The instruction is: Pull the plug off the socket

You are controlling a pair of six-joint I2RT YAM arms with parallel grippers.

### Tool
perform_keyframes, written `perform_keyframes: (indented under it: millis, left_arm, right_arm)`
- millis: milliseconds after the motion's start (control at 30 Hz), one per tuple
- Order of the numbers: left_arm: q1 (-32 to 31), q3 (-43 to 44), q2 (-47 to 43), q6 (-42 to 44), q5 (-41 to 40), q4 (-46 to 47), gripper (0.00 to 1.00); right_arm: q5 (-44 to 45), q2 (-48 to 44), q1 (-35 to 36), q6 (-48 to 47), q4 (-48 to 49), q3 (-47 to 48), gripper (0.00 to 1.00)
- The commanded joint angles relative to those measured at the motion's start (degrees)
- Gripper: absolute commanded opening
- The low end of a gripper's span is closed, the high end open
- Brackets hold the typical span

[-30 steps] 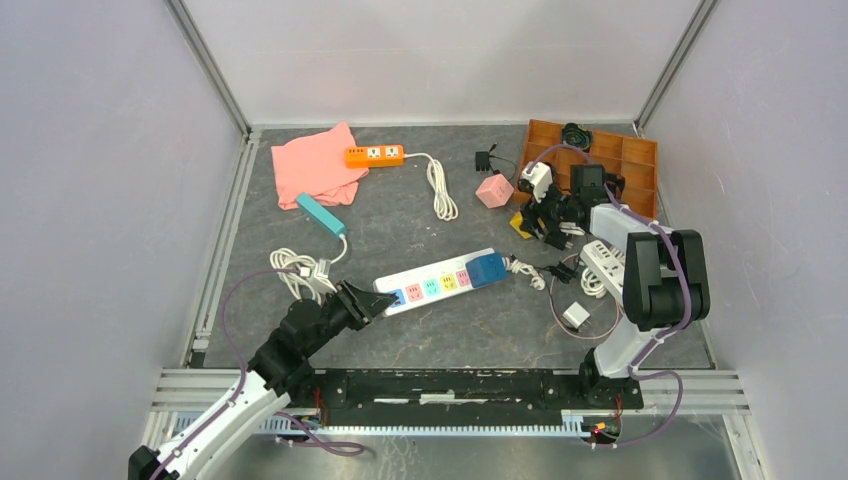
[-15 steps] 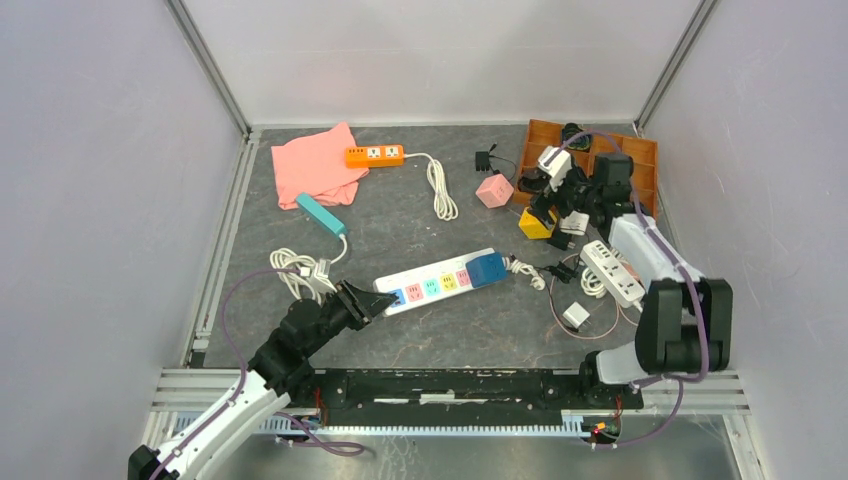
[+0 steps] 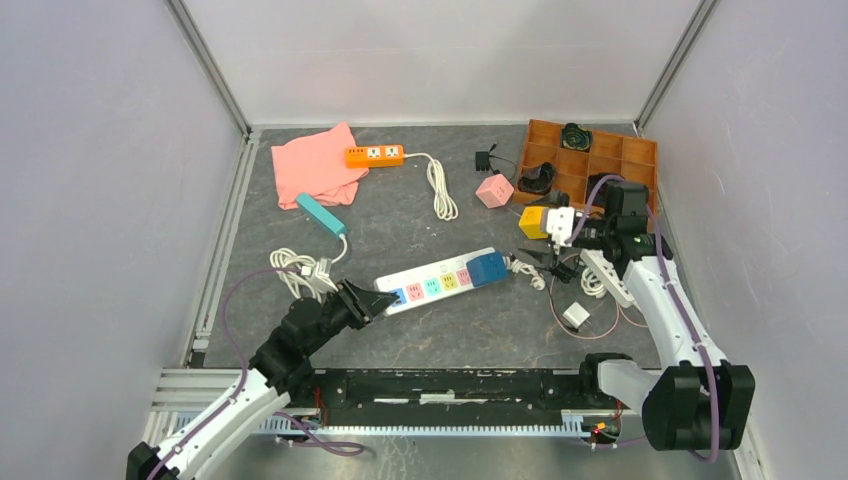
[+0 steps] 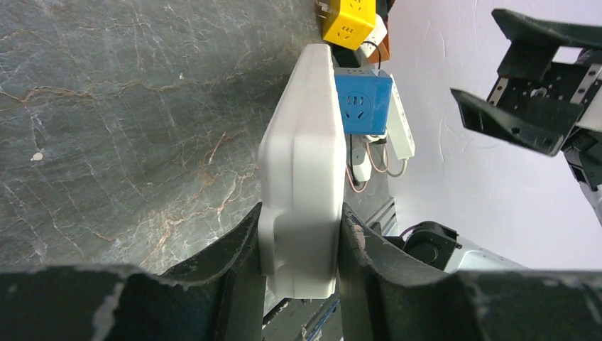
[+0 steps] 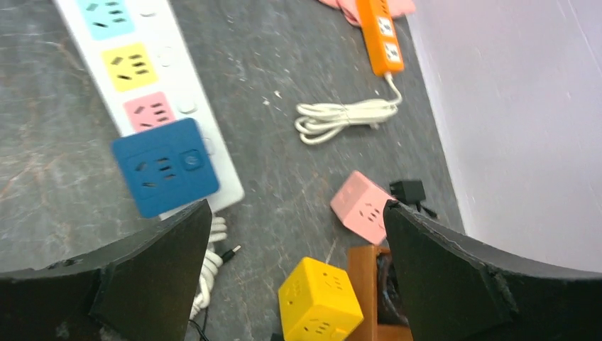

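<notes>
The right gripper needs to grab the two opposite sides of the plug next, with its fingers staying off the white socket. Then it can pull the blue plug [image 3: 488, 268] off.
The socket, a long white power strip [image 3: 435, 283] with pastel outlets, lies slantwise at the table's middle. A blue cube plug [image 3: 488, 268] sits in its right end. My left gripper [image 3: 372, 300] is shut on the strip's left end; in the left wrist view both fingers press its white sides [image 4: 302, 177] at the gripper [image 4: 298, 263], with the blue plug [image 4: 363, 99] far along. My right gripper [image 3: 552, 258] is open and empty, just right of the plug. In the right wrist view the gripper [image 5: 294, 213] is wide apart, with the blue plug [image 5: 165, 167] beside its left finger.
A yellow cube [image 3: 533, 221] and a pink cube [image 3: 494, 190] sit by the wooden tray [image 3: 600, 155]. A plain white strip [image 3: 605, 265], cables and a small white adapter [image 3: 575, 315] lie at the right. An orange strip [image 3: 375, 155], pink cloth [image 3: 315, 165] and coiled cord [image 3: 300, 270] lie to the left.
My right arm has swung from over the wooden tray forward and down to just right of the blue plug. The left gripper and the strip have not moved.
</notes>
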Motion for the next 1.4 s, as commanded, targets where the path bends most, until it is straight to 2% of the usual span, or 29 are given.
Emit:
perform_keyframes:
  millis: [0,133,233,333,367,467,633,1000,1367]
  left_arm:
    - [0.34,1.42,1.65,4.33,-0.6,-1.86,0.02]
    - [0.34,1.6,2.25,4.34,-0.44,-1.44,0.02]
    - [0.34,1.51,2.67,4.33,-0.42,-1.09,0.02]
    - [0.3,1.51,3.13,4.34,-0.26,-1.02,0.02]
    - [0.34,1.43,3.63,4.26,-0.19,0.42,0.02]
    - [0.32,1.36,4.41,4.21,-0.21,1.18,0.02]
    - [0.34,1.21,5.78,3.99,0.01,2.76,0.02]
    - [0.34,1.25,6.69,4.0,0.4,3.29,0.02]
    - [0.34,1.16,6.71,4.07,0.48,3.29,0.02]
  right_arm:
    - [-10.28,-1.31,0.0,-22.58,-15.06,-1.27,0.98]
    - [-7.76,2.32,3.51,-36.2,-28.63,1.25,0.98]
    - [-3.75,5.39,7.44,-38.4,-32.1,2.48,0.98]
    - [0.41,5.88,11.31,-30.24,-24.1,0.8,0.98]
    - [7.38,4.25,15.59,-19.34,-12.76,-2.59,0.98]
    - [11.39,3.31,18.31,-13.06,-5.11,-5.45,0.98]
    - [14.46,6.7,20.86,-12.57,-5.52,-5.09,0.98]
    - [22.03,10.79,24.06,-6.96,0.65,-5.91,0.98]
    - [23.14,13.53,25.54,-7.62,0.16,-5.05,0.74]
